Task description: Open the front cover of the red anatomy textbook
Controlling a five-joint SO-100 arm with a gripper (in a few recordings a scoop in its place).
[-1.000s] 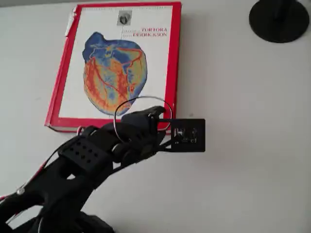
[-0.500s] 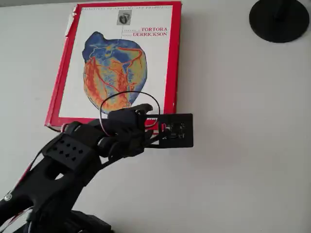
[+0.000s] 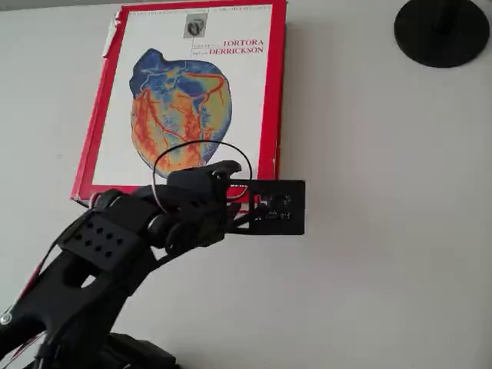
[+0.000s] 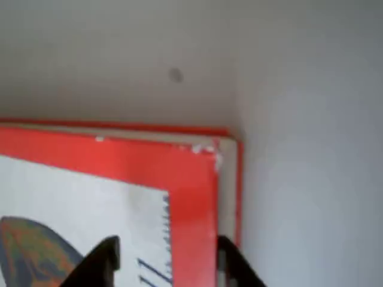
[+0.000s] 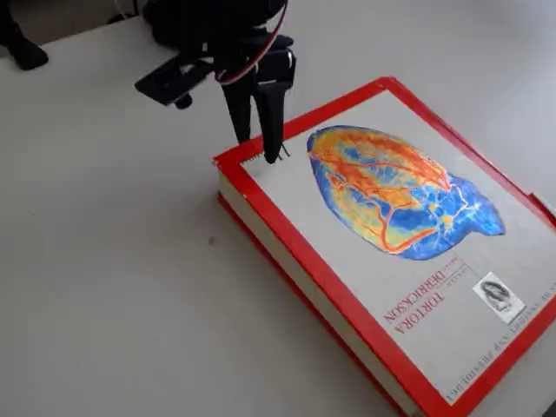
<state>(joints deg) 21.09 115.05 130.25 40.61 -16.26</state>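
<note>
The gripper grips the front cover by its bottom edge, near the corner away from the spine, next, to open the red anatomy textbook [image 3: 184,100].
The red anatomy textbook [image 3: 184,100] lies closed and flat on the white table, and it is also seen in the fixed view [image 5: 391,261]. Its front cover [image 5: 391,200] faces up with the heart picture and red border. My gripper [image 5: 259,152] points down at the book's corner, open by a narrow gap. In the wrist view the gripper [image 4: 167,263] straddles the cover's red border strip [image 4: 191,197]. One finger is over the white panel and the other is at the outer edge. In the overhead view my arm [image 3: 115,246] covers that corner.
A black round stand base [image 3: 442,31] sits on the table beyond the book's far right corner. Another dark object [image 5: 17,43] is at the fixed view's top left. Bare white table [image 3: 384,231] lies to the right of the book.
My arm has swung left in the overhead view, bringing the gripper in over the book's near right corner. The book's title print sits slightly higher than before.
</note>
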